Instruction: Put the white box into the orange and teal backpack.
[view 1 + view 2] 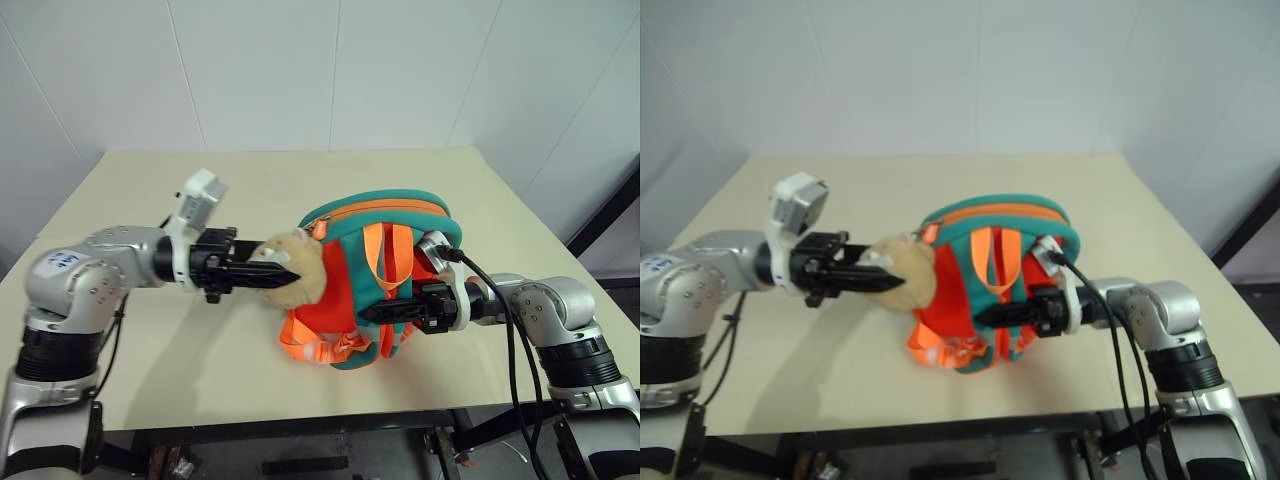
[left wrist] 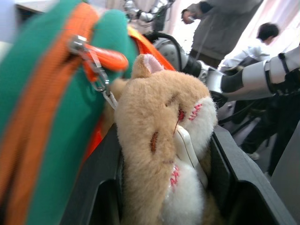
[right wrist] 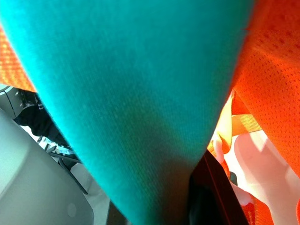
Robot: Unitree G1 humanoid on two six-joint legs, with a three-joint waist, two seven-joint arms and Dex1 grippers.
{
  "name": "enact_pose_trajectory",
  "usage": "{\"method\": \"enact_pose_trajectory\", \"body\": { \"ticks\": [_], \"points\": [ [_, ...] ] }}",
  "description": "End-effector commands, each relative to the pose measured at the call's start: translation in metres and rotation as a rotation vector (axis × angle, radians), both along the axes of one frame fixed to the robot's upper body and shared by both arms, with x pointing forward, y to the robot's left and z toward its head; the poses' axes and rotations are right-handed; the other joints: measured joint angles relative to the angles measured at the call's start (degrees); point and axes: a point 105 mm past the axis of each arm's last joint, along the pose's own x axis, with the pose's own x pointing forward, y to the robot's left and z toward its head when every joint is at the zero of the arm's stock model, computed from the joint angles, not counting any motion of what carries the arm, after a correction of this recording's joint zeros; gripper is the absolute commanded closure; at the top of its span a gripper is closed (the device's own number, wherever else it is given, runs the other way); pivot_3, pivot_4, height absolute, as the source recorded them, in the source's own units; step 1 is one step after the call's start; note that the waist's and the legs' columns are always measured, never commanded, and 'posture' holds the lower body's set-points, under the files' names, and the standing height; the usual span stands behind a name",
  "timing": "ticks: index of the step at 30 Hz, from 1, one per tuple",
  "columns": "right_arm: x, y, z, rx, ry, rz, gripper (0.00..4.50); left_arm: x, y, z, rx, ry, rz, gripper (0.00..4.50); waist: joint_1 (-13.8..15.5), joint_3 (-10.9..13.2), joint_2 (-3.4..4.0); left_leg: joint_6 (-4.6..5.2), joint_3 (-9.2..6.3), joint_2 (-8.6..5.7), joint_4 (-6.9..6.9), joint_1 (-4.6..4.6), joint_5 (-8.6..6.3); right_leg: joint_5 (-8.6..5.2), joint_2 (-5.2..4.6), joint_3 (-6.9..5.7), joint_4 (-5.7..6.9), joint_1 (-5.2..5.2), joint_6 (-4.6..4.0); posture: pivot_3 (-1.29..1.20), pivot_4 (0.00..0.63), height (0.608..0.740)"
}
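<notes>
The orange and teal backpack [image 1: 350, 275] has its lower edge on the tabletop and would stand, so it is time to open my right gripper now.
The orange and teal backpack [image 1: 350, 275] stands upright in the middle of the table, its zipper [image 1: 385, 206] running along the top edge. A tan plush toy [image 1: 297, 265] hangs on its left side. My left gripper [image 1: 262, 272] reaches in level from the left and is shut on that toy; in the left wrist view the plush toy [image 2: 164, 140] sits between both black fingers [image 2: 243, 178]. From the right, my right gripper [image 1: 378, 312] is shut on a teal strap [image 3: 140, 93] on the backpack's front. The white box is out of view.
The beige table [image 1: 250, 180] stretches back to a white wall. A black cable [image 1: 505, 320] runs along my right forearm. A dark frame [image 1: 610, 210] stands off the table's right side. People [image 2: 225, 23] stand in the background of the left wrist view.
</notes>
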Motion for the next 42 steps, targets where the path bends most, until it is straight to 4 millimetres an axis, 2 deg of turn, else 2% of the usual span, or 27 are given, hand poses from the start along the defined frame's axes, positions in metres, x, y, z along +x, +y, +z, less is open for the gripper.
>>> {"method": "enact_pose_trajectory", "body": {
  "ticks": [1, 3, 6, 9, 10, 13, 21, 25, 29, 33, 35, 39, 42],
  "points": [
    [-0.003, 0.001, 0.008, 0.027, -0.028, 0.018, 4.41, 0.007, 0.028, 0.016, 0.014, -0.052, 0.091, 2.8, 0.0, 0.0, 0.0, 0.0, 0.0, 0.0, -0.01, 0.0, 0.0, 0.0, 0.0, 0.0, 0.0, 0.0, 0.0, 0.0, 0.15, 0.74],
    [-0.003, 0.001, 0.007, 0.028, -0.027, 0.017, 4.41, 0.014, 0.043, 0.014, 0.017, -0.018, 0.149, 2.8, 0.1, 0.0, 0.0, 0.0, 0.01, 0.0, -0.01, -0.01, 0.0, 0.0, -0.01, 0.0, -0.03, 0.0, -0.01, 0.0, 0.15, 0.74],
    [-0.003, 0.001, 0.007, 0.03, -0.027, 0.017, 4.41, 0.019, 0.052, 0.009, 0.027, 0.01, 0.186, 2.8, 0.1, 0.0, 0.0, 0.01, 0.02, 0.0, -0.03, -0.02, -0.02, -0.01, -0.01, 0.0, -0.05, 0.0, -0.01, 0.0, 0.15, 0.74],
    [-0.003, 0.001, 0.007, 0.032, -0.026, 0.014, 4.41, 0.027, 0.062, -0.013, 0.031, 0.108, 0.239, 2.8, 0.0, 0.0, 0.0, 0.01, 0.04, 0.0, -0.08, -0.01, -0.02, -0.01, -0.01, -0.01, -0.08, -0.01, -0.02, 0.0, 0.15, 0.74],
    [-0.003, 0.001, 0.007, 0.033, -0.026, 0.014, 4.41, 0.03, 0.064, -0.027, 0.052, 0.154, 0.256, 2.8, -0.1, 0.0, 0.0, 0.01, 0.06, 0.01, -0.11, 0.01, -0.02, -0.01, -0.01, 0.01, -0.08, -0.01, -0.02, 0.0, 0.15, 0.74],
    [-0.003, 0.002, 0.007, 0.035, -0.025, 0.014, 4.41, 0.033, 0.061, -0.064, 0.113, 0.243, 0.275, 2.8, -0.1, 0.0, 0.01, 0.01, 0.1, 0.04, -0.17, 0.04, -0.02, -0.02, 0.01, 0.03, -0.06, -0.03, -0.04, 0.0, 0.15, 0.74],
    [-0.004, 0.003, 0.008, 0.04, -0.021, 0.017, 4.41, 0.052, 0.051, -0.103, 0.133, 0.269, 0.338, 2.8, 0.1, 0.0, -0.02, 0.01, 0.11, 0.06, -0.11, 0.03, -0.02, -0.03, 0.02, 0.02, -0.02, -0.05, -0.06, 0.0, 0.15, 0.74],
    [-0.005, 0.004, 0.008, 0.047, -0.019, 0.018, 4.41, 0.058, 0.042, -0.116, 0.146, 0.208, 0.348, 2.8, 0.1, 0.0, -0.02, 0.01, 0.11, 0.06, -0.09, 0.01, -0.02, -0.03, 0.02, 0.02, -0.01, -0.05, -0.06, 0.0, 0.15, 0.74],
    [-0.006, 0.004, 0.007, 0.048, -0.031, 0.012, 4.41, 0.053, 0.042, -0.125, 0.157, 0.157, 0.34, 2.8, 0.1, 0.0, -0.02, 0.01, 0.12, 0.07, -0.11, 0.03, -0.02, -0.03, 0.02, 0.04, 0.0, -0.05, -0.06, 0.0, 0.15, 0.74],
    [-0.001, 0.003, 0.006, 0.009, -0.161, -0.052, 4.41, 0.049, 0.052, -0.118, 0.156, 0.03, 0.37, 2.8, 0.1, 0.0, -0.02, 0.0, 0.14, 0.07, -0.1, 0.03, -0.03, -0.03, 0.01, 0.05, -0.02, -0.05, -0.06, 0.0, 0.15, 0.74],
    [0.001, 0.002, 0.004, -0.023, -0.247, -0.076, 3.67, 0.05, 0.059, -0.113, 0.168, -0.026, 0.419, 2.11, 0.1, 0.0, -0.02, 0.0, 0.14, 0.07, -0.1, 0.03, -0.03, -0.03, 0.01, 0.05, -0.01, -0.05, -0.06, 0.0, 0.15, 0.74],
    [-0.004, 0.001, 0.01, -0.006, -0.347, -0.093, 2.31, 0.037, 0.064, -0.106, 0.228, -0.104, 0.395, 0.83, 0.0, 0.0, -0.02, -0.01, 0.15, 0.07, -0.12, 0.03, -0.03, -0.02, 0.01, 0.05, -0.02, -0.05, -0.06, 0.0, 0.15, 0.74],
    [-0.005, -0.008, 0.008, -0.062, -0.453, -0.11, 1.38, 0.028, 0.068, -0.1, 0.241, -0.147, 0.389, 0.01, 0.2, 0.0, -0.02, -0.02, 0.17, 0.08, -0.15, 0.03, -0.04, -0.02, 0.01, 0.06, -0.06, -0.06, -0.06, 0.0, 0.15, 0.74]
  ]
}}
